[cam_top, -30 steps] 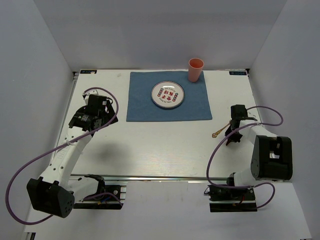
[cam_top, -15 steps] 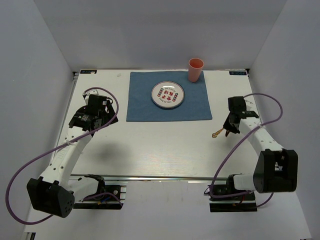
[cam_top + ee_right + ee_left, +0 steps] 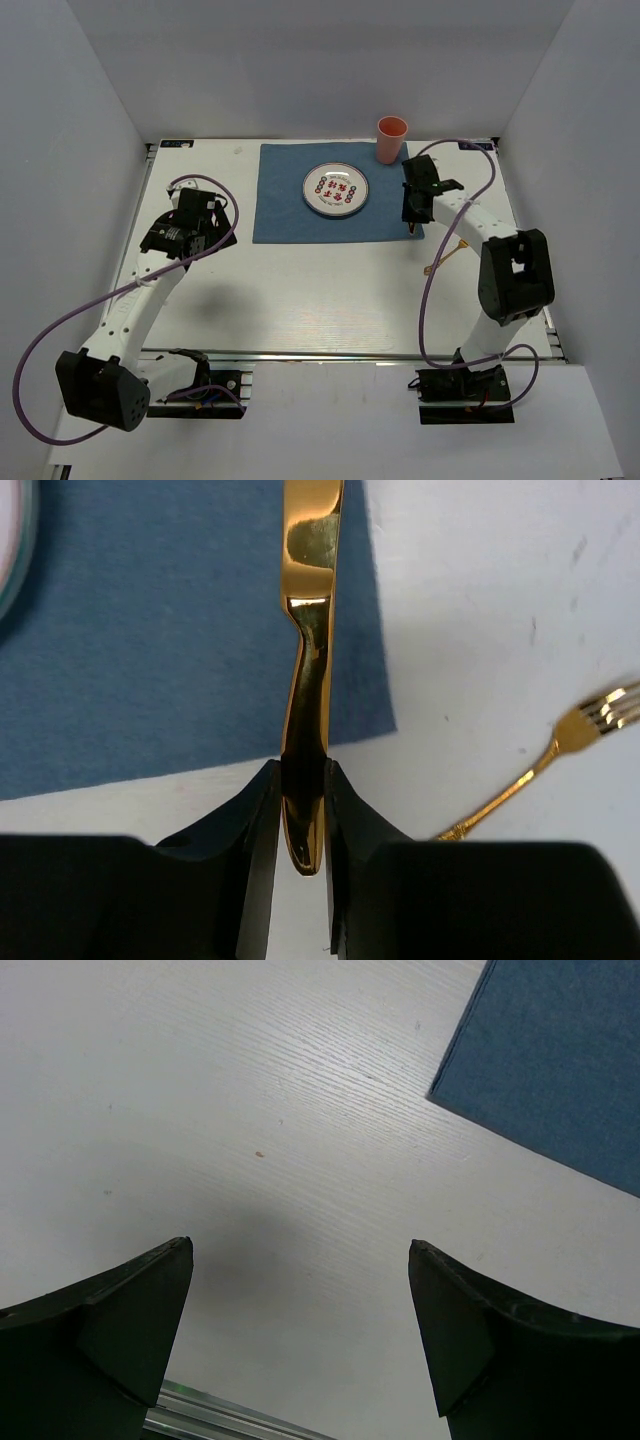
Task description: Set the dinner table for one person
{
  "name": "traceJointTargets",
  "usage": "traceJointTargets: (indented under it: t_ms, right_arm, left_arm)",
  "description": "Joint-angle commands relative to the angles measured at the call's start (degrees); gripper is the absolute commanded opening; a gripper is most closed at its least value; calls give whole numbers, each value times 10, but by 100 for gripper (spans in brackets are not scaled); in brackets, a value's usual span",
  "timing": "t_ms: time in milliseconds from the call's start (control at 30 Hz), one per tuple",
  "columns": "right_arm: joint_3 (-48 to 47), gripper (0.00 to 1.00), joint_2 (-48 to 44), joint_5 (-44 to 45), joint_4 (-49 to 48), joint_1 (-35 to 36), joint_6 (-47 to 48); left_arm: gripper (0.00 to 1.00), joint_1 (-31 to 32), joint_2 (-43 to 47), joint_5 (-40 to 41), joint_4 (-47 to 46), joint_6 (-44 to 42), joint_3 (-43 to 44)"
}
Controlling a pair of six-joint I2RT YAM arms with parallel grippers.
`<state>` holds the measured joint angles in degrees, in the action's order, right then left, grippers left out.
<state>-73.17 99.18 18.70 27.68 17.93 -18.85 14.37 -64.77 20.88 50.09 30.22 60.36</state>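
The handle of the gold knife (image 3: 310,630) reaches past the placemat's edge, so it is too early to open my right gripper. The knife would now end partly off the placemat, so I should first move it about 5 cm outward and lower it about 7 cm, then let go.
The white dinner table (image 3: 300,300) carries a blue placemat (image 3: 290,210) with a patterned plate (image 3: 336,190) on it and a pink cup (image 3: 391,139) at its far right corner. My right gripper (image 3: 411,214) (image 3: 303,780) is shut on the handle of a gold knife (image 3: 310,630) and holds it over the placemat's right edge (image 3: 200,650). A gold fork (image 3: 445,258) (image 3: 540,770) lies on the table to the right of the placemat. My left gripper (image 3: 210,222) (image 3: 300,1248) is open and empty, over bare table left of the placemat (image 3: 560,1070).
The metal rail (image 3: 330,355) runs along the table's near edge and also shows in the left wrist view (image 3: 230,1420). Grey walls close in the back and both sides. Purple cables loop off both arms.
My right arm has swung from the table's right side up and left to the placemat's right edge, with the knife in its jaws. The fork stays on the table. The left arm has not moved.
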Motion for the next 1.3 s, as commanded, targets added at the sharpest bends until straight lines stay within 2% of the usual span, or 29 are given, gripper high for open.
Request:
traceJointTargets:
  t_ms: [0,167,567,833,1267]
  right_arm:
    - [-57,0,26,-7,-42,12,56]
    - [-91,0,72,-32,-64,17,79]
    - [-89,0,118,-28,-100,16,137]
    - [-92,0,156,-33,-102,15,109]
    - [-92,0,168,-19,-111,12,87]
  left_arm:
    - [98,-1,2,15,-9,-2,-2]
    - [98,-1,-2,17,-9,-2,-3]
    - [98,-1,-2,6,-11,-3,-3]
    - [98,-1,-3,3,-13,-4,-4]
    - [98,-1,-1,0,-14,-6,-5]
